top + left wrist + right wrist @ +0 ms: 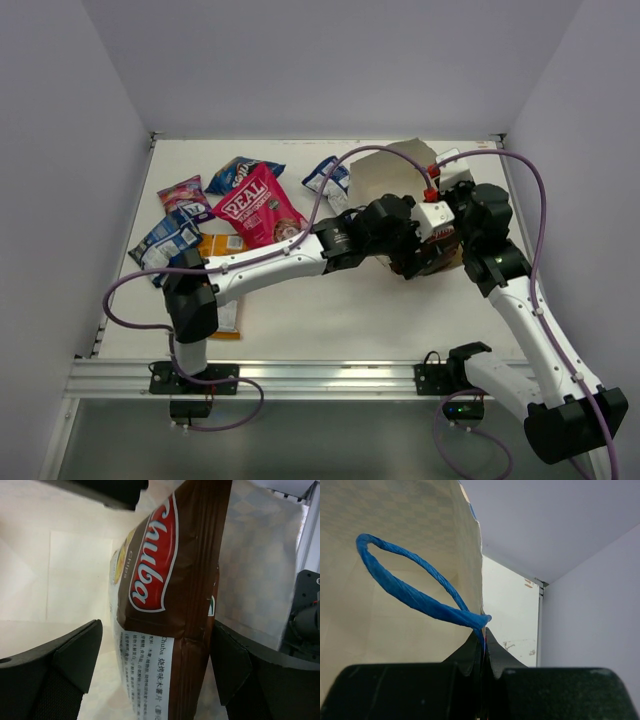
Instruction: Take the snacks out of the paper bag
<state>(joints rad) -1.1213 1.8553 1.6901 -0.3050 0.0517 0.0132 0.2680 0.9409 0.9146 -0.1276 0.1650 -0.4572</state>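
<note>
The chip bag has to come out of the paper bag with its white body free, so my left gripper should grab it by its brown edge (pixel 192 662) next.
The paper bag (pixel 385 172) stands upright at the back right, its checkered wall (pixel 260 565) and tan inside (pixel 395 630) close to the wrist cameras. My right gripper (pixel 432 186) is shut on the bag's rim, right by a blue cord handle (pixel 410 592). My left gripper (pixel 157 665) is open at the bag's mouth. The brown-and-white chip bag (pixel 170 590) stands between its fingers (pixel 75 655), close against the right one. In the top view, only a brown corner of the chip bag (pixel 443 250) shows. Several snacks lie to the left, among them a large pink-red packet (pixel 258 205).
Small blue packets (pixel 243 172) (pixel 325 177), a pink-purple one (pixel 185 195), a blue-white one (pixel 165 240) and an orange-yellow one (pixel 220 248) lie partly under the left arm. White walls close in the table on three sides. An aluminium rail (pixel 300 378) runs along the near edge.
</note>
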